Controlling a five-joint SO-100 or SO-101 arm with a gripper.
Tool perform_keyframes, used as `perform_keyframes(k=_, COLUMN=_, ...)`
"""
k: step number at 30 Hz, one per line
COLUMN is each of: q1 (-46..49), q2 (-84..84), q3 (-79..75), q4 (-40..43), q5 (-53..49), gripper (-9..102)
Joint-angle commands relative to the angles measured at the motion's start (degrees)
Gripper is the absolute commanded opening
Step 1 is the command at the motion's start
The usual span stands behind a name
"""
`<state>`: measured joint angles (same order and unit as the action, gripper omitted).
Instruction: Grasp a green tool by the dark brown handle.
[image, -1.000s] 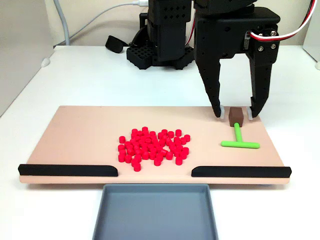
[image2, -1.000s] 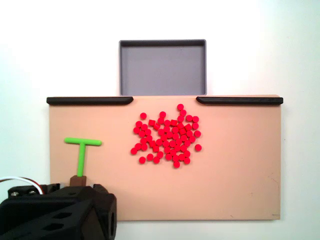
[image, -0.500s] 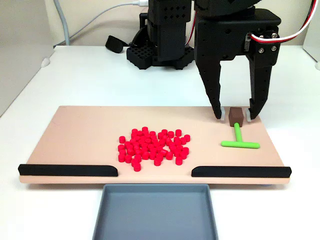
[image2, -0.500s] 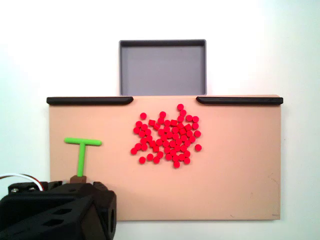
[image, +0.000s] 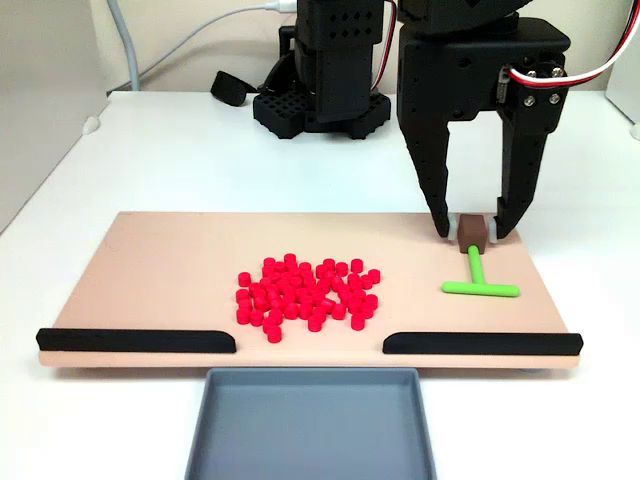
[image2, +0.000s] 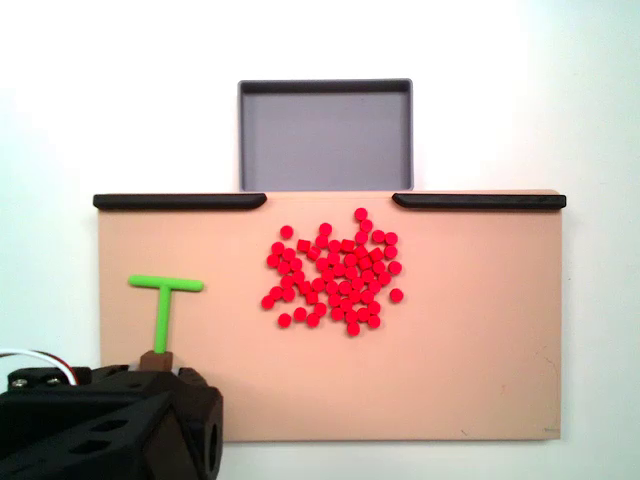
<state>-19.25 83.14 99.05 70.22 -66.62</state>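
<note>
My gripper grabs the tool by its dark brown handle (image: 471, 233) next, which keeps the tool's green crossbar (image: 481, 289) free to push the red cylinders.
The green tool (image: 476, 272) lies flat on the right part of the tan board (image: 170, 260), crossbar toward the front. Its dark brown handle (image: 471, 233) caps the far end of the stem. My gripper (image: 470, 231) stands upright over the handle, open, one black finger on each side with a small gap at both. In the other fixed view the green tool (image2: 162, 312) lies at the board's left, and the handle (image2: 158, 357) peeks out just above the arm's black body (image2: 100, 430), which hides the fingertips.
A heap of small red cylinders (image: 307, 297) sits mid-board. Two long black strips (image: 135, 341) (image: 482, 343) line the front edge, leaving a gap in front of the grey tray (image: 215, 420). The arm's base (image: 325, 70) stands behind the board.
The fingers have drawn slightly closer together around the brown handle. In the view from above, the arm's body has slid a little toward the left edge. The tool has not moved.
</note>
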Motion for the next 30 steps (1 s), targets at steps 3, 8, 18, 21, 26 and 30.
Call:
perform_keyframes(k=3, q1=-0.9, q2=0.2, q3=-1.7, q4=-0.2, q5=0.4, gripper=12)
perform_keyframes(k=8, q1=-1.0, q2=0.3, q3=-1.6, q4=-0.2, q5=0.4, gripper=10)
perform_keyframes(k=18, q1=-1.3, q2=0.2, q3=-1.4, q4=0.3, q5=-0.1, gripper=0)
perform_keyframes(k=21, q1=-1.1, q2=1.3, q3=-1.8, q4=0.5, q5=-1.7, gripper=0)
perform_keyframes(k=26, q1=0.8, q2=5.2, q3=-1.8, q4=3.0, q5=-6.2, gripper=0)
perform_keyframes(k=30, q1=3.2, q2=8.0, q3=-1.8, q4=4.5, q5=-9.8, gripper=0)
